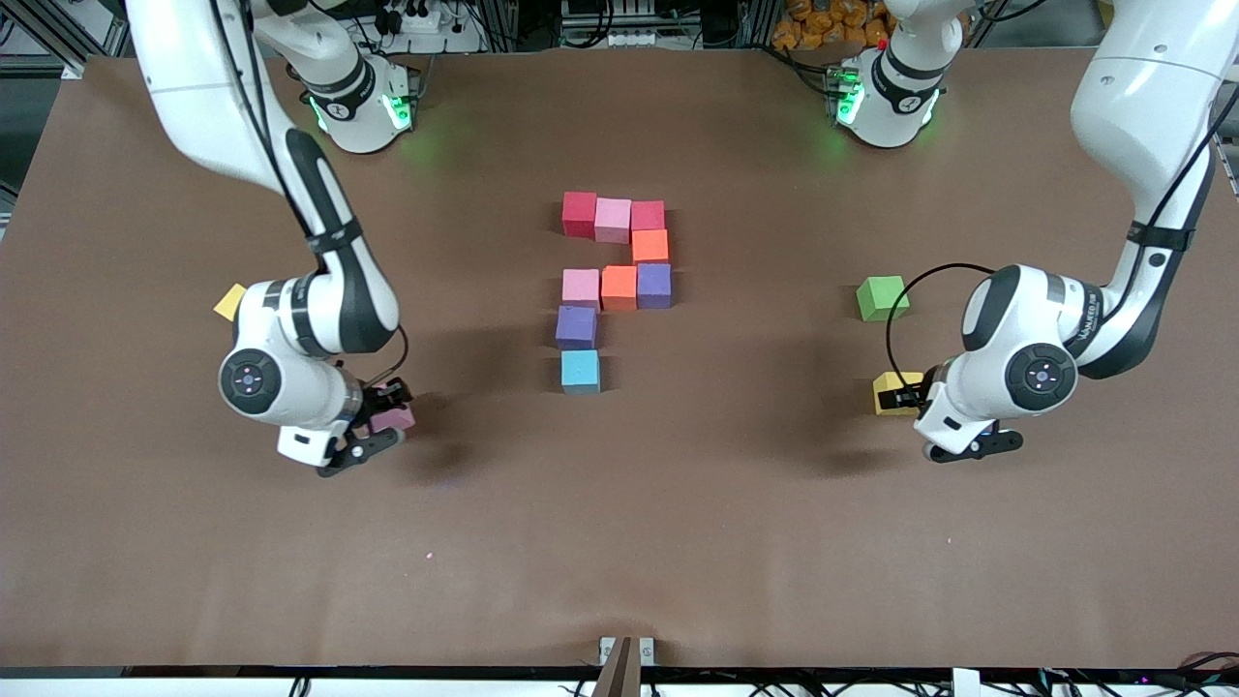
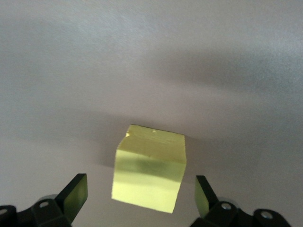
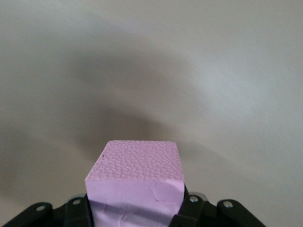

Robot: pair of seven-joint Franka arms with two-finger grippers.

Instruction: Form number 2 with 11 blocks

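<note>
I need to lower my left gripper first and then close it on the yellow block, because in the left wrist view my fingers stop above the block.
Nine blocks lie joined mid-table: red [image 1: 579,213], pink [image 1: 612,219], red [image 1: 648,215], orange [image 1: 650,246], purple [image 1: 654,286], orange [image 1: 619,287], pink [image 1: 581,287], purple [image 1: 576,326] and light blue [image 1: 580,371]. My right gripper [image 1: 382,421] [image 3: 136,208] is held up above the table toward the right arm's end, shut on a pink block [image 1: 395,418] [image 3: 137,175]. Toward the left arm's end, my left gripper [image 1: 905,395] [image 2: 140,187] is open, its fingers apart on either side of a yellow block [image 1: 892,392] [image 2: 149,165].
A green cube [image 1: 882,297] sits farther from the front camera than the yellow block, close to the left arm. A small yellow thing [image 1: 229,301] shows partly from under the right arm. Brown table surface spreads toward the front camera.
</note>
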